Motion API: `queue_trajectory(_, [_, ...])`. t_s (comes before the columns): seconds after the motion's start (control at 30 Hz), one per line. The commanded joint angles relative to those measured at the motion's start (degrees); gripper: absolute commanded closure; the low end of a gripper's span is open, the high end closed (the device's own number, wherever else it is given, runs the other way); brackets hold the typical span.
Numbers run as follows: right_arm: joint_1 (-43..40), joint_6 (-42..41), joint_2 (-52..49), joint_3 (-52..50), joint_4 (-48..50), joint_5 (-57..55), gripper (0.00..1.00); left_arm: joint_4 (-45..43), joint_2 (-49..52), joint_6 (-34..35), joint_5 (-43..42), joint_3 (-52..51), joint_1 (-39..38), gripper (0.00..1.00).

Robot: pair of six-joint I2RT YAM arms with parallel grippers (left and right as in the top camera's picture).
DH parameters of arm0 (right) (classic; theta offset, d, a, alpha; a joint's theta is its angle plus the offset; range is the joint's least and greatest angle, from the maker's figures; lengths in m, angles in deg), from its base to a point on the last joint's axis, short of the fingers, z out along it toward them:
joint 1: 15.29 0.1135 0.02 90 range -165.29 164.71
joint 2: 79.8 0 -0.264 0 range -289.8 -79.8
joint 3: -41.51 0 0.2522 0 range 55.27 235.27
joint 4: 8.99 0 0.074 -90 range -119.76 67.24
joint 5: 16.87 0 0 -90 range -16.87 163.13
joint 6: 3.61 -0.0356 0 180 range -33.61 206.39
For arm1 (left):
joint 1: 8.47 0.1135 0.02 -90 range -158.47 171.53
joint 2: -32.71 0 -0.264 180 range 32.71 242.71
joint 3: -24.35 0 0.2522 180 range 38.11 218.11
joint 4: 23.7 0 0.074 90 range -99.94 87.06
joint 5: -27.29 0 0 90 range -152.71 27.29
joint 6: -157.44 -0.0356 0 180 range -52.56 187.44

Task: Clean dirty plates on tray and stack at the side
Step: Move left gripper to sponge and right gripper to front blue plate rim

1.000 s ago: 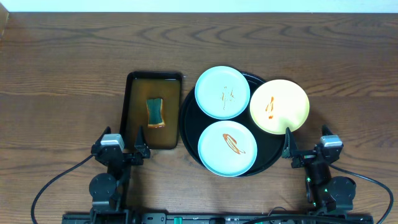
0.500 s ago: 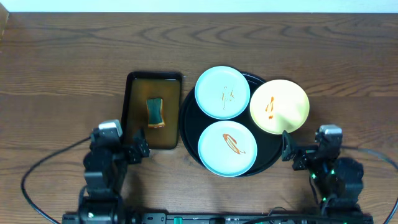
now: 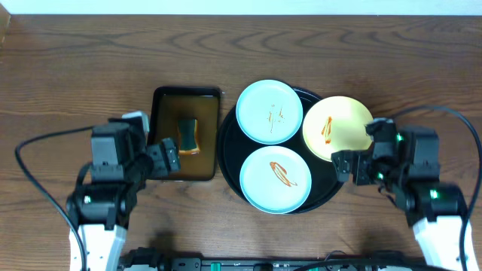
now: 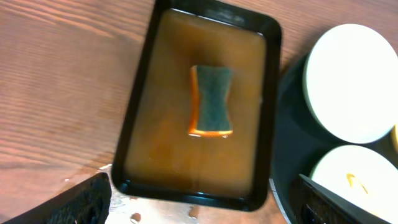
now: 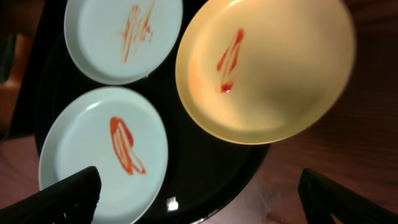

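Observation:
The left gripper pinches the sponge across its middle (image 3: 188, 136) (image 4: 212, 101) from the green side next, leaving the orange side free to clean plates.
Three plates lie on the round black tray (image 3: 228, 150): a mint plate (image 3: 269, 111) at the back, a mint plate (image 3: 276, 179) at the front, and a yellow plate (image 3: 335, 124) overhanging the right rim. All carry orange sauce squiggles. My left gripper (image 3: 169, 158) is open and empty above the near edge of the rectangular tray. My right gripper (image 3: 343, 165) is open and empty over the black tray's right front rim, beside the yellow plate. The right wrist view shows the yellow plate (image 5: 267, 68), both mint plates (image 5: 124, 37) (image 5: 102, 155) and the tray (image 5: 205, 168) between open fingers (image 5: 199, 202).
A dark rectangular tray (image 3: 160, 135) left of the black tray holds brownish liquid and a green-and-orange sponge (image 3: 188, 135). The left wrist view shows the sponge (image 4: 211, 101), that tray's rim (image 4: 138, 124) and the open fingers (image 4: 199, 208). Bare wooden table lies all round.
Both arms have lifted and reached away from the table's front edge: the left towards the rectangular tray, the right towards the yellow plate. Plates and sponge have not moved.

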Motion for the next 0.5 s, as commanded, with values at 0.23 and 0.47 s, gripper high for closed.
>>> queue_trajectory(0.23, [0.7, 2.67, -7.17, 3.04, 1.64, 9.75, 0.01, -0.02, 5.66, 0.09, -3.28, 2.01, 0.26, 0.08])
queue_trajectory(0.47, [3.76, 2.51, -10.99, 3.02, 1.57, 8.59, 0.1, -9.2, 8.79, 2.01, -3.48, 2.43, 0.26, 0.08])
